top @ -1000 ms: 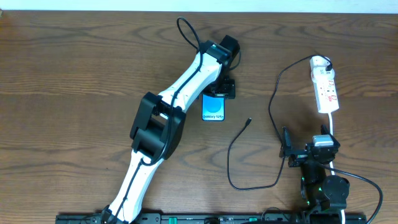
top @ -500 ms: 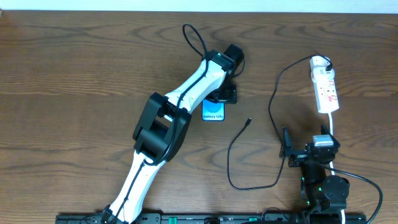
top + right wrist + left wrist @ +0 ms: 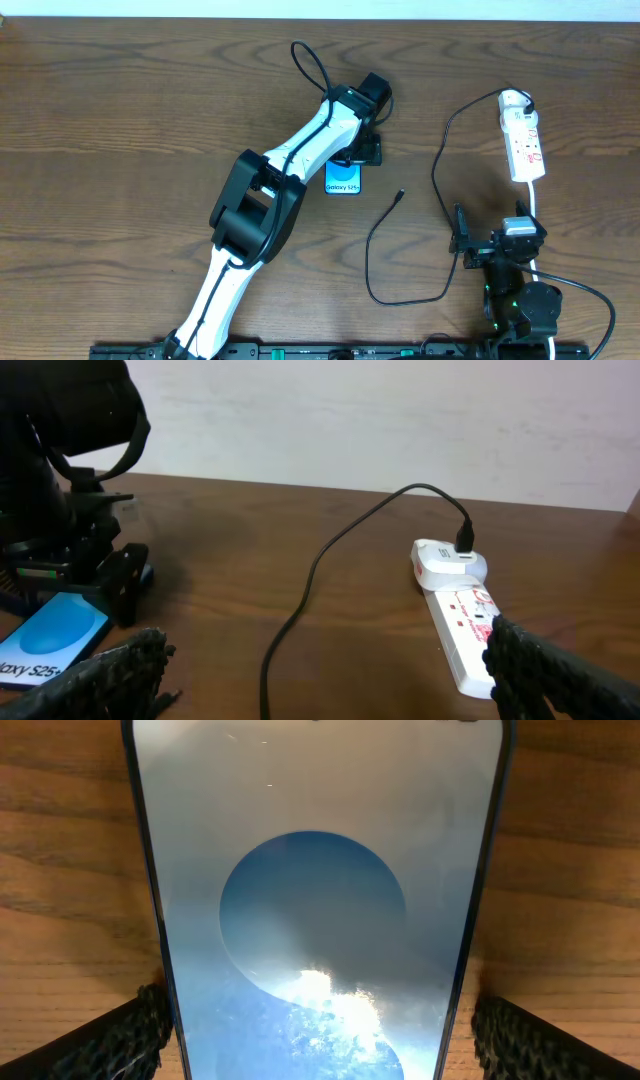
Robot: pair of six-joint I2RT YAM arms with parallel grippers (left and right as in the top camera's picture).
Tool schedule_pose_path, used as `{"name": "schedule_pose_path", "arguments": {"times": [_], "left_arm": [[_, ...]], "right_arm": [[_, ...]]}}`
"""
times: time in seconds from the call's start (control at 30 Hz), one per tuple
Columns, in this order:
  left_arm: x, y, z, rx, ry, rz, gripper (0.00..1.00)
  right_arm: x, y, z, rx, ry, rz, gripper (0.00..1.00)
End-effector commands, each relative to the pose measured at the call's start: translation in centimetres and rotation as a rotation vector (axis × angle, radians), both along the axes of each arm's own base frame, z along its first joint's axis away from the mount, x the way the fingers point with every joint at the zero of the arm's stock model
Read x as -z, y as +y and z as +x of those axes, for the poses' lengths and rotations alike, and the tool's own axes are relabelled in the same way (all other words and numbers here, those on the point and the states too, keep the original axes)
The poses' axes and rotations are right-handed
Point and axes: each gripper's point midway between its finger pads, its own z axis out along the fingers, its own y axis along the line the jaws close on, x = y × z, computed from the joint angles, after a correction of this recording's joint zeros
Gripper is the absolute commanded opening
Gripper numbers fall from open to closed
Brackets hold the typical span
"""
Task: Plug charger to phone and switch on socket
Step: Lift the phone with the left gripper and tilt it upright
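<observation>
I need my left gripper to grab the phone across its long side edges toward the phone's far end, so the phone's near end stays free for my right gripper.
The phone [image 3: 343, 180] lies flat on the table, its blue-and-white screen up; it fills the left wrist view [image 3: 315, 900]. My left gripper [image 3: 350, 158] is low over its far end, open, with one finger [image 3: 120, 1040] on each side of the phone's edges and a strip of wood showing between. The black charger cable [image 3: 372, 262] runs from the white adapter [image 3: 515, 100] in a loop to its free plug tip [image 3: 400, 195], which lies right of the phone. The white power strip [image 3: 523, 145] lies at the far right. My right gripper [image 3: 460, 240] is open and empty, near the cable.
In the right wrist view the cable [image 3: 300, 610] crosses the wood between my fingers, the strip [image 3: 465, 630] at right, the phone [image 3: 50, 645] and left arm at left. The strip's white cord [image 3: 540, 205] runs past the right arm's base.
The left arm has shifted a little to the right and its gripper has settled lower over the phone's far end. The right arm, cable and strip have not moved.
</observation>
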Motion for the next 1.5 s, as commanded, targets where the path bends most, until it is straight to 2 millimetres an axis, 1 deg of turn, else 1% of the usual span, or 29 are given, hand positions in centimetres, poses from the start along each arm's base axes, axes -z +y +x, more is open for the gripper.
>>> {"name": "schedule_pose_path", "arguments": {"times": [0.0, 0.2, 0.27, 0.3, 0.33, 0.6, 0.73, 0.97, 1.23, 1.47], "left_arm": [[2.4, 1.7, -1.4, -0.021, 0.058, 0.076, 0.98], [2.4, 1.9, -1.6, -0.02, 0.067, 0.083, 0.98], [2.4, 1.9, -1.6, -0.02, 0.067, 0.083, 1.0], [2.4, 1.9, -1.6, -0.02, 0.067, 0.083, 0.94], [2.4, 1.9, -1.6, -0.02, 0.067, 0.083, 0.92], [2.4, 1.9, -1.6, -0.02, 0.067, 0.083, 0.88], [2.4, 1.9, -1.6, -0.02, 0.067, 0.083, 0.8], [2.4, 1.9, -1.6, -0.02, 0.066, 0.082, 0.79], [1.2, 1.8, -1.2, -0.023, 0.048, 0.069, 0.78], [-2.2, 1.6, -1.0, -0.024, 0.004, 0.037, 0.78]], "right_arm": [[0.1, -0.1, 0.0, 0.007, 0.002, 0.013, 0.99], [0.1, -0.1, 0.0, 0.007, 0.002, 0.013, 0.99], [0.1, -0.1, 0.0, 0.007, 0.002, 0.013, 0.99], [0.1, -0.1, 0.0, 0.007, 0.002, 0.013, 0.99], [0.1, -0.1, 0.0, 0.007, 0.002, 0.013, 0.99], [0.1, -0.1, 0.0, 0.007, 0.002, 0.013, 0.99], [0.1, -0.1, 0.0, 0.007, 0.002, 0.013, 0.99], [0.1, -0.1, 0.0, 0.007, 0.002, 0.013, 0.99], [0.1, -0.1, 0.0, 0.007, 0.002, 0.013, 0.99], [0.1, -0.1, 0.0, 0.007, 0.002, 0.013, 0.99]]}}
